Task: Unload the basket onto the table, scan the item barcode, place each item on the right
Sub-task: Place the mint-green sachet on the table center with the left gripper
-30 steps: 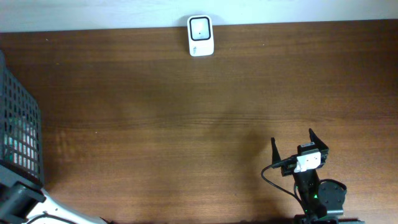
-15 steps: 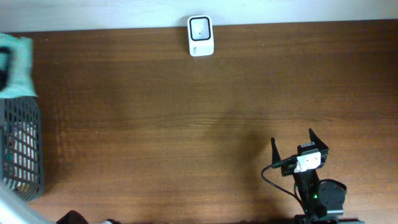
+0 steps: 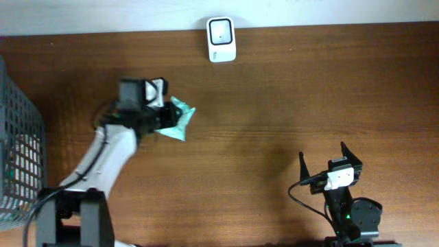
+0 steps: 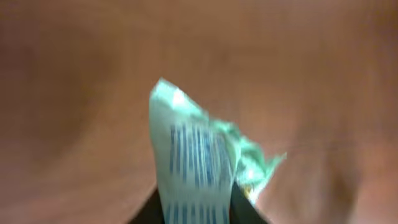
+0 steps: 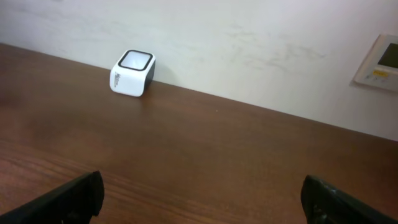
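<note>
My left gripper holds the packet (image 3: 177, 118) tilted above the table, short of its open middle. I should move it about 9 cm to the right and lower it about 2 cm before releasing, as it would fall short now.
A crumpled green and white packet (image 3: 177, 118) hangs above the table's left middle, and my left gripper (image 3: 162, 118) is shut on it. The left wrist view shows the packet (image 4: 196, 158) up close and blurred, with blue barcode stripes (image 4: 193, 152) facing the camera and dark fingers either side at the bottom. The white scanner (image 3: 221, 39) with a dark window stands at the table's far edge; it is also in the right wrist view as a small white box (image 5: 132, 72) by the wall. My right gripper (image 3: 330, 161) stands open and empty at the front right.
A dark mesh basket (image 3: 17, 147) holding several items stands at the left edge. The brown wooden table (image 3: 274, 116) ends at a white wall (image 5: 249, 50). A wall panel (image 5: 380, 62) shows at the far right in the right wrist view.
My left arm has swung from the basket at the far left out over the table, carrying the green packet toward the middle. The right arm has not moved.
</note>
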You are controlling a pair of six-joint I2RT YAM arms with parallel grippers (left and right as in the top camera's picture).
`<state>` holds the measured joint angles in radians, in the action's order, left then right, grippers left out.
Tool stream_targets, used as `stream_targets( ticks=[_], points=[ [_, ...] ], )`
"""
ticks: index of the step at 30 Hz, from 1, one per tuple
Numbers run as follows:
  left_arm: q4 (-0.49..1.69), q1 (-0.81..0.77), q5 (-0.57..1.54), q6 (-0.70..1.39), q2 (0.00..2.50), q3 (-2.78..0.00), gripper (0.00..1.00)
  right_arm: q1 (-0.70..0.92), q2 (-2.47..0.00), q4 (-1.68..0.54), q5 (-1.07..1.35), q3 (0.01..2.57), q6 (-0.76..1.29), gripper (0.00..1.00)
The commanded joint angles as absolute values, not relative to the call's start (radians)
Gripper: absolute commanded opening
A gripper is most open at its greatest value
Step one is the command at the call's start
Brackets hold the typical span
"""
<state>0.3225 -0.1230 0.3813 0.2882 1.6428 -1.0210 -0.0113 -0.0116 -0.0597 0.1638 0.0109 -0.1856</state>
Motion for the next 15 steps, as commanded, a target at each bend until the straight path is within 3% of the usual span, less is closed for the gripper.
stream_targets(
  ticks=[1, 4, 6, 9, 10, 11, 13, 15],
  points=[
    [0.113, -0.234, 0.316, 0.503, 1.621, -0.908, 0.03, -0.005, -0.006, -0.064, 0.173, 0.006, -0.179, 0.98],
    [0.039, -0.317, 0.250, 0.563, 1.621, -0.896, 0.05, -0.005, -0.006, -0.064, 0.173, 0.006, -0.179, 0.98],
    [0.042, -0.366, 0.157, 0.576, 1.621, -0.896, 0.12, -0.005, -0.006, -0.064, 0.173, 0.006, -0.179, 0.98],
    [0.046, -0.386, 0.133, 0.575, 1.621, -0.896, 0.33, -0.005, -0.006, -0.064, 0.173, 0.006, -0.179, 0.98],
    [0.046, -0.386, 0.133, 0.575, 1.621, -0.896, 0.55, -0.005, -0.006, -0.064, 0.173, 0.006, -0.179, 0.98],
    [0.046, -0.386, 0.133, 0.575, 1.621, -0.896, 0.66, -0.005, -0.006, -0.064, 0.173, 0.006, -0.179, 0.98],
    [0.047, -0.386, 0.133, 0.575, 1.621, -0.896, 0.78, -0.005, -0.006, -0.064, 0.173, 0.006, -0.179, 0.98],
    [0.054, -0.385, 0.133, 0.573, 1.621, -0.896, 0.82, -0.005, -0.006, -0.064, 0.173, 0.006, -0.179, 0.98]
  ],
)
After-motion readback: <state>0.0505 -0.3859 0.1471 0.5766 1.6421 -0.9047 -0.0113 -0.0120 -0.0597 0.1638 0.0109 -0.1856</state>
